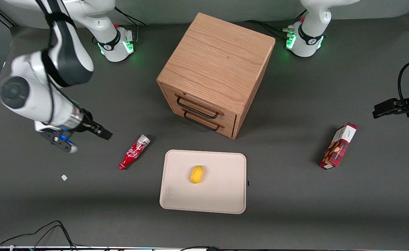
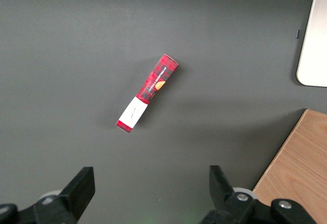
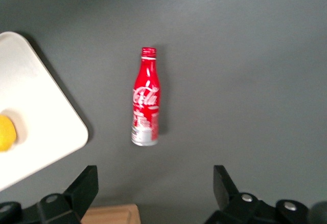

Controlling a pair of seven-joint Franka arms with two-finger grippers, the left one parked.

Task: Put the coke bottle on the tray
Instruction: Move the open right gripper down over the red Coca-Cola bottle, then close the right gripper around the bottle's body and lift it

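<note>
My right gripper grabs the coke bottle by its wide labeled body (image 1: pixel 136 150) next, to set the bottle on the tray (image 1: pixel 222 195).
The coke bottle (image 1: pixel 134 152) lies on its side on the dark table, silver base pointing toward the drawer cabinet and neck toward the front camera. It lies beside the cream-beige tray (image 1: pixel 222 195), toward the working arm's end. My right gripper (image 1: pixel 101 133) hangs above the table, farther from the front camera than the bottle and toward the working arm's end, open and empty. In the right wrist view the bottle (image 3: pixel 145 97) lies apart from the gripper (image 3: pixel 156 180), whose fingers (image 3: pixel 88 183) are spread wide, and a corner of the tray (image 3: pixel 46 116) shows.
A yellow lemon (image 1: pixel 197 174) lies on the tray. A wooden two-drawer cabinet (image 1: pixel 215 71) stands farther from the camera than the tray. A red snack box (image 1: pixel 338 145) lies toward the parked arm's end. A small white scrap (image 1: pixel 64 177) lies on the table.
</note>
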